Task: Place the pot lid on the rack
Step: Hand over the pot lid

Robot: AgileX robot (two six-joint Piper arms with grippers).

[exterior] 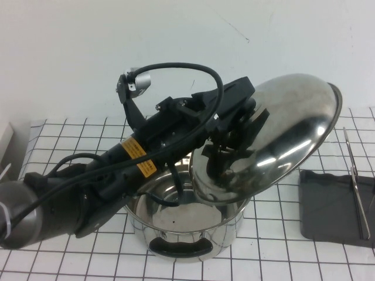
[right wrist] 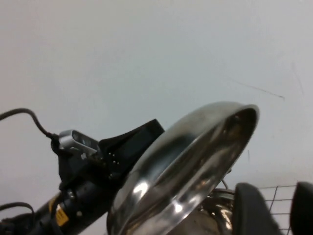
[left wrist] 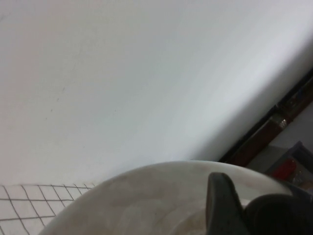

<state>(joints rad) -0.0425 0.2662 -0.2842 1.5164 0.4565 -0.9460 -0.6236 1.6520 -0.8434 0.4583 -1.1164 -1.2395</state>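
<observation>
The lid's broad dome [exterior: 287, 120] is too wide for my fingers, so my right gripper will next grab the lid by its thin upper rim [exterior: 337, 99].
The shiny domed pot lid [exterior: 287, 126] hangs tilted in the air above the steel pot [exterior: 187, 228], its rim raised toward the back right. My left gripper [exterior: 237, 130] is shut on the lid's black knob [left wrist: 279, 215]; one finger [left wrist: 222, 205] rests against the dome [left wrist: 146, 200]. The rack [exterior: 356, 181], a thin wire frame on a dark grey tray [exterior: 328, 205], stands at the right edge, apart from the lid. My right gripper [right wrist: 279, 196] is open and empty; it shows only in the right wrist view, looking at the lid's underside [right wrist: 186, 166].
The pot stands at the front middle on the checked mat [exterior: 281, 252], under the lid and the left arm [exterior: 117, 170]. A pale block [exterior: 4, 140] lies at the far left. A white wall is behind.
</observation>
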